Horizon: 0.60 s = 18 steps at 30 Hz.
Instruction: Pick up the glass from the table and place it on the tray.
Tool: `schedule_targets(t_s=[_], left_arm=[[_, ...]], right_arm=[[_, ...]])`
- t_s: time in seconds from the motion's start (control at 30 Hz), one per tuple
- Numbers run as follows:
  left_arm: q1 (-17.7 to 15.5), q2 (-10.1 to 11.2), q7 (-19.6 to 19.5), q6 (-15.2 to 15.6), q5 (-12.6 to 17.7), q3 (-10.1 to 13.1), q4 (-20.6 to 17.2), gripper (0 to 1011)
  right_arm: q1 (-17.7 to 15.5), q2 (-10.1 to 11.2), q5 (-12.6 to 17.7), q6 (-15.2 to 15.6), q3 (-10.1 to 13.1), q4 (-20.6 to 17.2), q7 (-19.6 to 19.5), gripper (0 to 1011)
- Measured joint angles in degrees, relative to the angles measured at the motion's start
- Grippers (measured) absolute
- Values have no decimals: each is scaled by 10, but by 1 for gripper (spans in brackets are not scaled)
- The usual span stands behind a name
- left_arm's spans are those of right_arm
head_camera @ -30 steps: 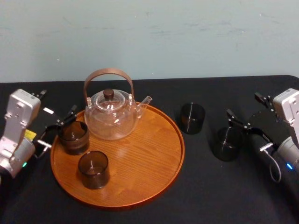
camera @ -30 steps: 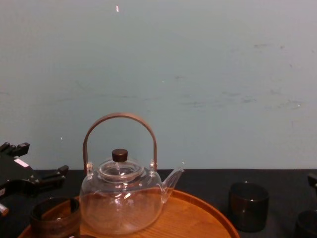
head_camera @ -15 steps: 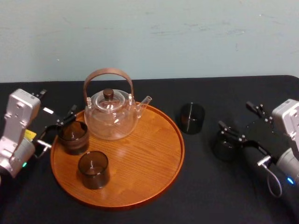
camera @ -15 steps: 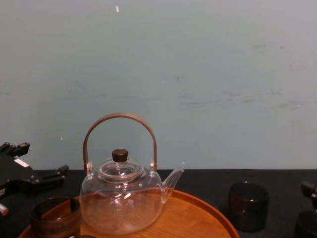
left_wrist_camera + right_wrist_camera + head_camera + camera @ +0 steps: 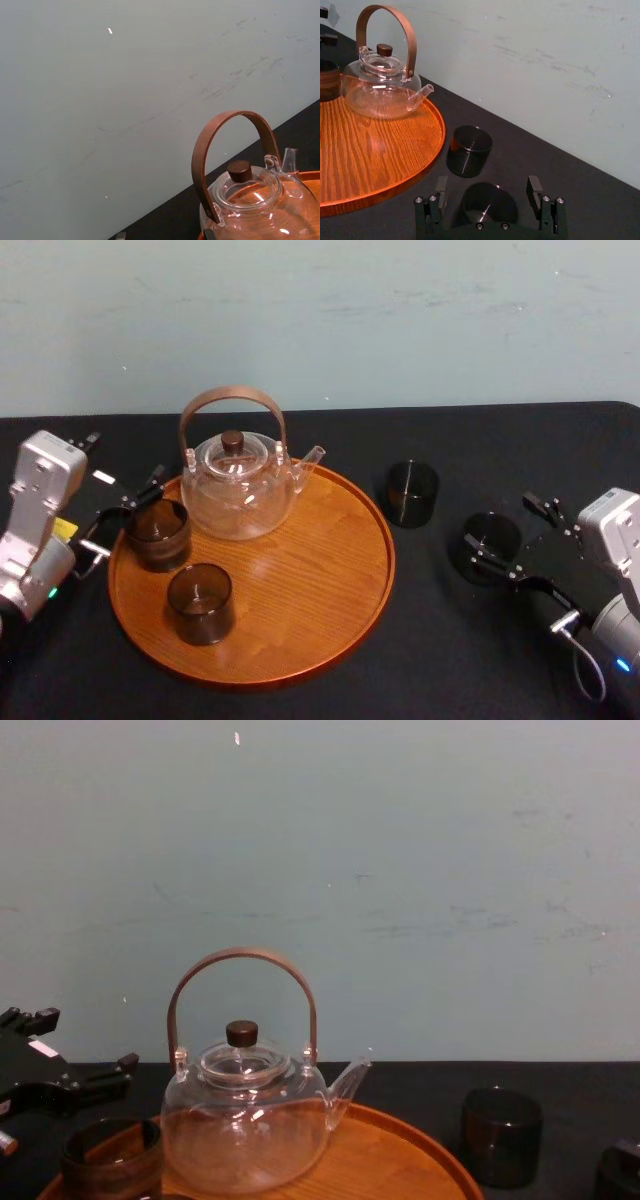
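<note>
Next, my right gripper grabs the nearer dark glass by its outer side [image 5: 488,206] to add it to the round wooden tray [image 5: 380,155].
Two dark glasses stand on the black table to the right of the tray [image 5: 330,640]: one [image 5: 412,493] near the rim, one [image 5: 490,545] farther right. My right gripper [image 5: 498,522] is open at that farther glass. In the right wrist view this glass [image 5: 487,202] sits between the spread fingers [image 5: 441,192], with a gap on each side. The round orange-brown tray holds a clear teapot [image 5: 238,488] and two more dark glasses [image 5: 157,533] [image 5: 200,602]. My left gripper [image 5: 125,515] rests open at the tray's left rim, beside the nearer of those.
The teapot [image 5: 245,1125] with its tall brown handle takes up the back of the tray [image 5: 420,1160]. The right half of the tray's floor is bare wood. A pale wall closes off the table's far edge.
My right gripper has drawn back toward me, still open. The glass beside it stays where it was. The left arm has not moved.
</note>
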Motion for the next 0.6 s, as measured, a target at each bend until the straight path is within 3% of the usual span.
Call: schedule_targets(t_s=[0.6], left_arm=[[0,0,0,0,0,0,0,1001]], right_arm=[[-25,-29,6,-10,27,25,16,1002]])
